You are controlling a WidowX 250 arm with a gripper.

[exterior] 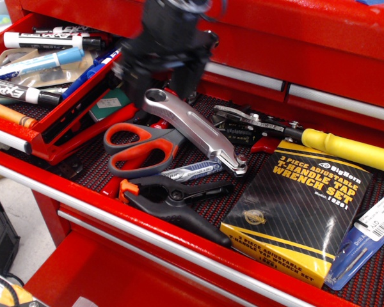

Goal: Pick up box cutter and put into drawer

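Note:
Next, my gripper grabs the box cutter by its silver handle (184, 120) to put it into the drawer with the markers.
The silver-grey box cutter (193, 132) lies diagonally on the mesh mat of the wide drawer, its ring end toward the upper left, resting over the scissors. My black gripper (157, 86) is blurred with motion and hangs just above and behind the ring end. Its jaws are open and empty; one finger (133, 82) stands left of the ring, the other to its right. The narrower shallow red drawer (83, 97) is open at the left, with a silver front rail (6, 137), and holds several markers.
Orange-handled scissors (141, 150) and a black spring clamp (173, 198) lie beside and under the cutter. A black-yellow wrench set box (301, 211), a yellow-handled tool (345, 150) and pliers (249, 125) lie to the right. Expo markers (32, 64) fill the narrow drawer.

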